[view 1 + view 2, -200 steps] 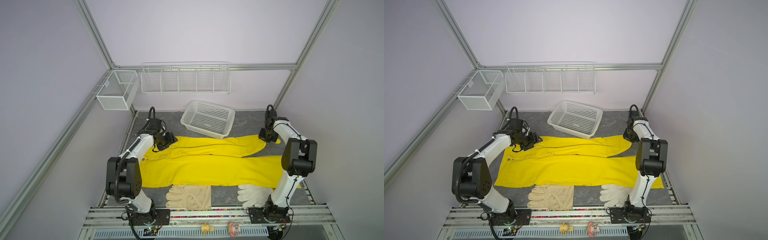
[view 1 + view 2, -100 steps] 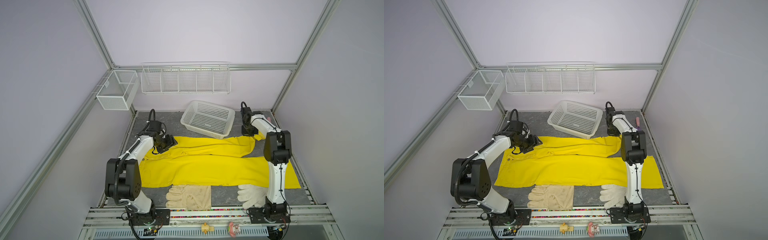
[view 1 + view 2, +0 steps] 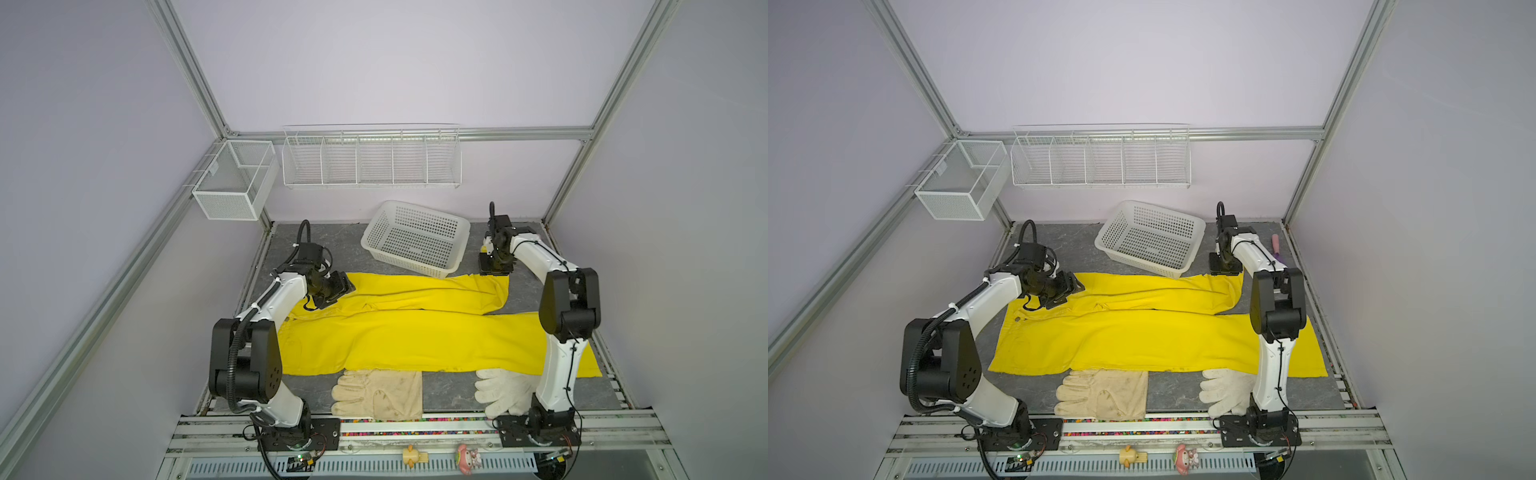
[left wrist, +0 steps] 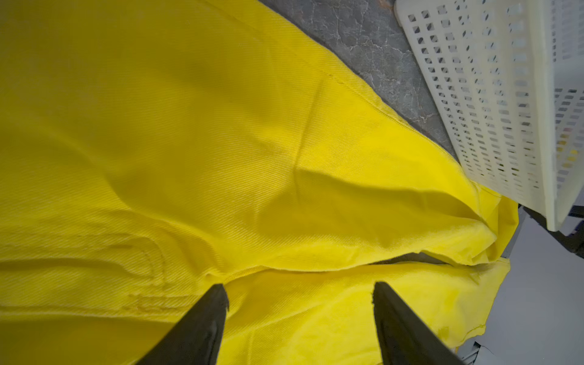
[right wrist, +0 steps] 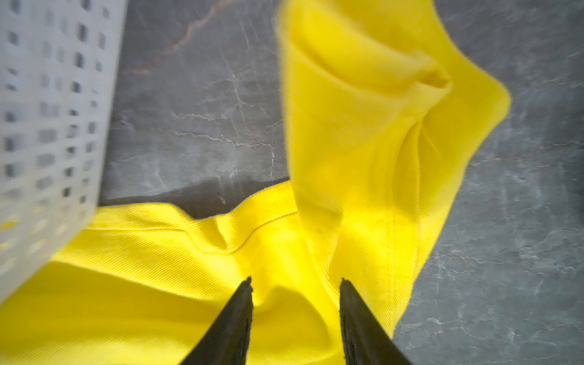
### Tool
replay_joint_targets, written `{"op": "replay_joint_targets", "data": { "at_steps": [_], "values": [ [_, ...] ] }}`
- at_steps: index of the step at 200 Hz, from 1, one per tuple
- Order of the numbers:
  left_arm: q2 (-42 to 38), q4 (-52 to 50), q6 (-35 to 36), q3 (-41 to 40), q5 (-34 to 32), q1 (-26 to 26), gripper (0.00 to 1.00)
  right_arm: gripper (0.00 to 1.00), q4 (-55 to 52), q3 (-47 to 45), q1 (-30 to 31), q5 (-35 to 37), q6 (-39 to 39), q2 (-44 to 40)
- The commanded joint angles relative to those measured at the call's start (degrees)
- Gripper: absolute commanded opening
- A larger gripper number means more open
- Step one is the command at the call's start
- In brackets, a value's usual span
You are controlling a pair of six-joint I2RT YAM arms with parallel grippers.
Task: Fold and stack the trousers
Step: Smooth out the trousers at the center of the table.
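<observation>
My right gripper takes hold of the trousers' far leg by its bunched, folded end next, to draw the leg out flat for folding.
The bright yellow trousers (image 3: 415, 336) (image 3: 1142, 336) lie flat across the grey mat, waist to the left and legs to the right. The far leg is shorter on the mat, its end bunched and folded near the basket. My right gripper (image 3: 494, 266) (image 3: 1225, 268) hangs over that leg end; in the right wrist view its jaws (image 5: 295, 281) stand apart above rumpled yellow cloth (image 5: 363, 142), holding nothing. My left gripper (image 3: 338, 286) (image 3: 1073, 286) hovers over the far waist corner, open, with its fingertips (image 4: 221, 294) well clear of the cloth (image 4: 189, 142).
A white plastic basket (image 3: 415, 239) stands behind the trousers and touches the far leg. A cream leather glove (image 3: 380, 392) and a white knitted glove (image 3: 505, 388) lie at the front edge. A wire rack (image 3: 370, 156) and a mesh box (image 3: 235, 183) hang on the walls.
My right gripper carried the far leg's end leftwards towards the basket, then opened and let the cloth drop. The left arm has barely moved.
</observation>
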Motion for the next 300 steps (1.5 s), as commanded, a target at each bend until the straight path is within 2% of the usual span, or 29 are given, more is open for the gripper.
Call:
{"op": "replay_joint_targets", "data": {
  "at_steps": [1,31,72,124,153,189,234,268,300],
  "values": [
    [-1.6,-0.6,1.2,-0.8,0.0,0.0,0.73,0.48,2.3,-2.8,-3.4,-5.1,-2.4,-5.5],
    [-1.3,-0.6,1.2,-0.5,0.2,-0.1,0.73,0.47,4.1,-5.1,-7.3,-6.2,-2.6,-7.2],
    [-1.2,-1.5,1.5,0.4,0.1,-0.1,0.73,0.43,5.4,-0.6,-8.3,-8.4,-2.6,-0.3],
    [-3.1,-2.1,1.7,-0.3,0.0,-0.1,0.73,0.41,4.7,6.2,-8.5,-8.0,-3.1,8.6],
    [-4.0,-1.0,0.8,-0.7,1.7,-0.1,0.74,0.4,4.7,7.8,-8.8,-6.0,-3.6,11.2],
    [-4.9,1.2,-1.0,-0.8,4.9,-0.1,0.74,0.38,5.9,8.9,-9.0,-11.9,-2.8,13.8],
    [-7.4,4.3,-3.5,-2.2,9.2,-0.1,0.75,0.35,5.8,11.0,-9.0,-14.0,-2.1,15.8],
    [-7.5,3.7,-3.0,-2.6,9.3,-0.1,0.75,0.26,4.9,11.5,-8.9,-12.7,-3.3,16.3],
    [-7.2,3.5,-2.8,-3.0,9.2,-0.1,0.75,0.13,4.4,11.4,-9.0,-9.9,-4.2,16.7]
  ]
}}
